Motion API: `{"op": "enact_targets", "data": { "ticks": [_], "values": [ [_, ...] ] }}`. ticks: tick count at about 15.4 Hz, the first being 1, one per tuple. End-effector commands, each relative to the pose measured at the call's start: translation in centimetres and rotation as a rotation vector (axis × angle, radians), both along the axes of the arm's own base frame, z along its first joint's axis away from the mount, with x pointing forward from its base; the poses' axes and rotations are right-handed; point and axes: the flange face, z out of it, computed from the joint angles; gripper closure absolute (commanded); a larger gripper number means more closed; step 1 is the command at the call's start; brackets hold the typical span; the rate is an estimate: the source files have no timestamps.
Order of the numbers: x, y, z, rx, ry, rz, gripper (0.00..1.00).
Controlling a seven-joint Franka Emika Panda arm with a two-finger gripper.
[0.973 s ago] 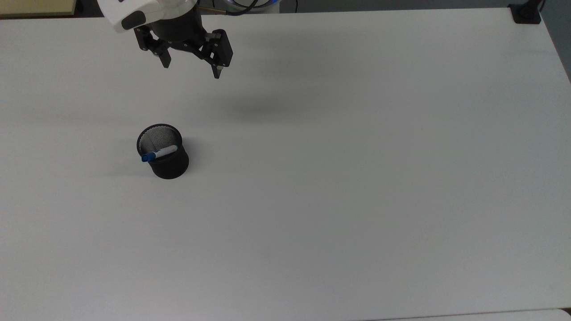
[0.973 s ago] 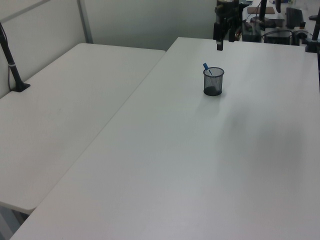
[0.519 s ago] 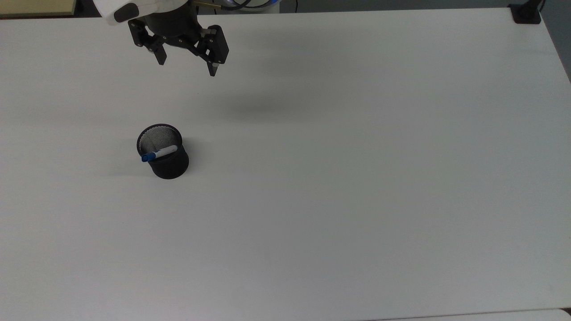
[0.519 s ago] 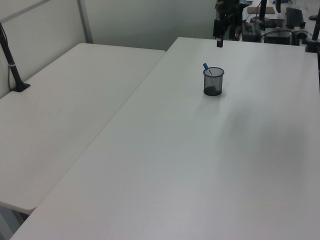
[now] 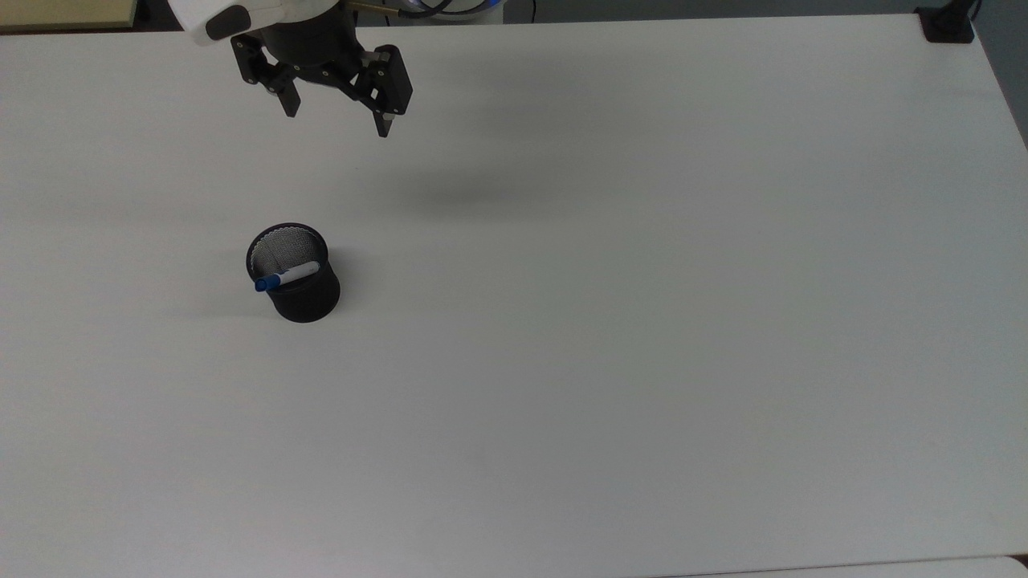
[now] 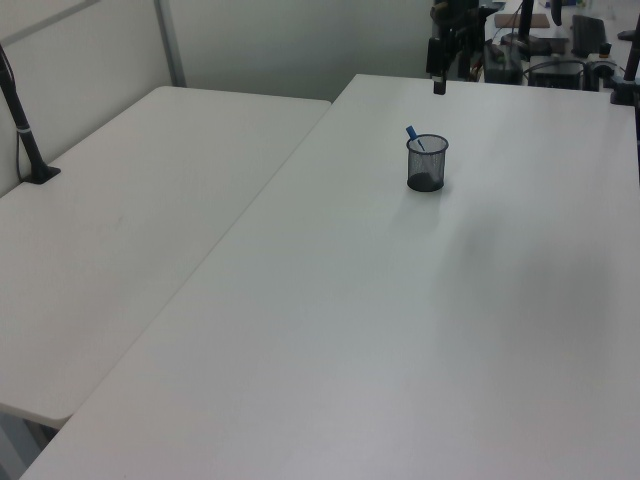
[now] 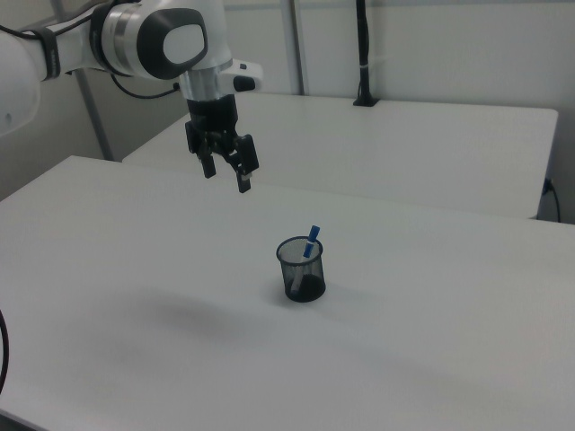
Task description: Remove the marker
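The robot's gripper will next take the marker out of the black mesh cup (image 6: 426, 163), so it will pick the marker up by its blue upper end (image 6: 411, 132).
The marker (image 5: 284, 277) has a white barrel and a blue cap. It leans inside a black mesh cup (image 5: 301, 282) on the white table, cap end poking over the rim (image 7: 311, 242) (image 6: 411, 134). My gripper (image 5: 337, 122) hangs open and holds nothing, high above the table. It is well away from the cup, toward the top view's top edge. In the right view the gripper (image 7: 225, 179) is up and to the left of the cup (image 7: 302, 269). In the left view the gripper (image 6: 438, 84) is above and behind the cup (image 6: 426, 163).
The white table (image 5: 610, 321) spreads wide around the cup. A second white table (image 6: 130, 230) adjoins it on the left view's left. A black clamp post (image 5: 948, 22) sits at the top view's top right corner. Equipment (image 6: 560, 60) clutters the left view's far right.
My gripper rose a little, still open. The cup and the marker have stayed put.
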Motion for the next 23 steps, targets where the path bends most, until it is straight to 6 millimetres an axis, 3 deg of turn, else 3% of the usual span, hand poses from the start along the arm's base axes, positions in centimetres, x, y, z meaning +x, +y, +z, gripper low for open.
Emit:
{"op": "enact_targets", "data": {
  "ticks": [1, 3, 8, 10, 13, 15, 23],
  "values": [
    [-0.5, -0.3, 0.3, -0.003, 0.020, 0.053, 0.00],
    [-0.4, -0.6, -0.1, -0.003, 0.026, 0.053, 0.04],
    [-0.2, -1.9, -0.6, -0.013, 0.026, 0.053, 0.02],
    [0.7, -3.2, -2.1, -0.016, 0.017, 0.069, 0.02],
    [2.8, -7.4, -4.4, -0.040, -0.083, 0.009, 0.03],
    [4.1, -8.6, -6.7, -0.048, -0.109, -0.008, 0.05],
    [7.8, -10.2, -12.5, -0.075, -0.239, -0.057, 0.16]
  ]
}}
